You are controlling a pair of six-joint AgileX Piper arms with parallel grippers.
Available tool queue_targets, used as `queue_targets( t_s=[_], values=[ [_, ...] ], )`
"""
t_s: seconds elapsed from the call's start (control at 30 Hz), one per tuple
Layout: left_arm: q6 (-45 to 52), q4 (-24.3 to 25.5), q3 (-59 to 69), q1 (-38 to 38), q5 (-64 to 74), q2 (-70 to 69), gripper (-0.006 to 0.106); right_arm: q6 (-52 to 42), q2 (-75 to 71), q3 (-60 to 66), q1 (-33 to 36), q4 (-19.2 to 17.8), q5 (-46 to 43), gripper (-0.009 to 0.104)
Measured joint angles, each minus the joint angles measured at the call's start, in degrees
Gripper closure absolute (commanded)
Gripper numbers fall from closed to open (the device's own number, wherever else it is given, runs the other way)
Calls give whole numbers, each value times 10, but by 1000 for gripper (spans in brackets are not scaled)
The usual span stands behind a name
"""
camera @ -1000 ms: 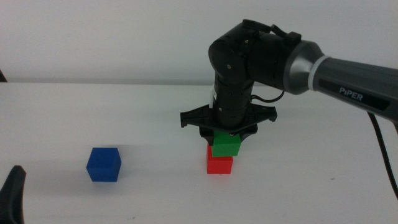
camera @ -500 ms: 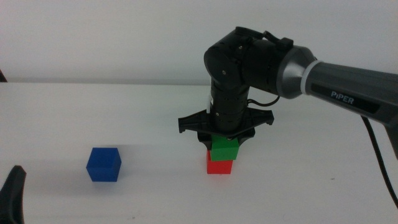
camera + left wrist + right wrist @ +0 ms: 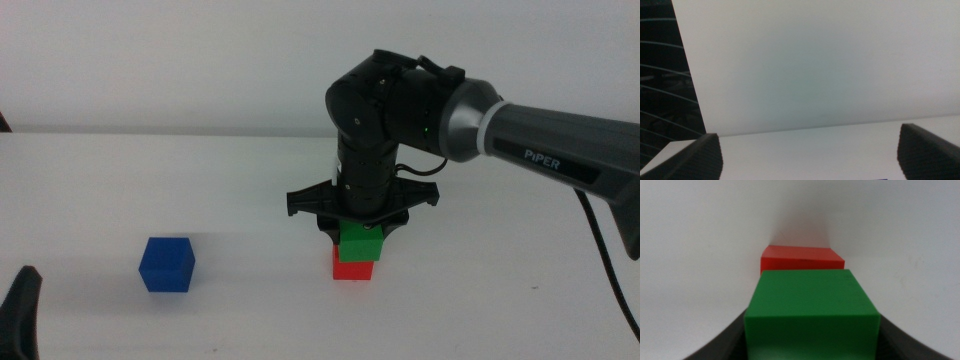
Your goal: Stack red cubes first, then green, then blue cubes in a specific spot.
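Observation:
The green cube's lower edge rests on the red cube in the middle view. The green cube would stand, so my right gripper should open.
The red cube sits on the white table right of centre and covers the spot beneath it. My right gripper comes straight down from above and is shut on the green cube, which is against the red cube's top, shifted slightly right. The right wrist view shows the green cube between the jaws with the red cube just beyond it. The blue cube stands alone on the table to the left. My left gripper waits at the bottom left corner, with its jaws wide apart.
The white table ends at a far edge against a white wall. The right arm's grey link reaches in from the right above the table. A dark strip shows beside the wall in the left wrist view.
My right gripper has moved slightly left and down with the green cube, bringing it onto the red cube. The blue cube and the left gripper have not moved.

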Motion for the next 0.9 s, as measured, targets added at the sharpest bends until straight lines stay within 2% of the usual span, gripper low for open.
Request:
queue_targets(
  t_s=[0.03, 0.07, 0.1, 0.13, 0.2, 0.3, 0.43, 0.57, 0.73, 0.9],
  values=[
    [0, 0, 0, 0, 0, 0, 7, 0, 1, 0, 0, 0, 0, 80],
    [0, 0, 0, 0, 0, 0, 7, 1, 1, 0, 0, 0, 0, 75],
    [0, 0, 0, 0, 0, 0, 7, 2, 1, 0, 0, 0, 0, 61],
    [0, 0, 0, 0, 0, 0, 7, 2, 1, 0, 0, 0, 0, 32],
    [0, 0, 0, 0, 0, 0, 7, 2, 3, 0, 0, 0, -1, 18],
    [0, 0, 0, 0, 0, 0, 7, 2, 7, 0, 0, 0, -14, 5],
    [0, 0, 0, 0, 0, 0, 7, -3, -11, 0, 0, 6, -16, 4],
    [0, 0, 0, 0, 0, 0, 7, -44, -97, 0, 0, 9, -16, 4],
    [0, 0, 0, 0, 0, 0, 7, -199, -270, 65, -4, 13, -46, 4],
    [0, 0, 0, 0, 0, 0, 7, -355, -512, 254, -37, 38, -148, 4]
  ],
)
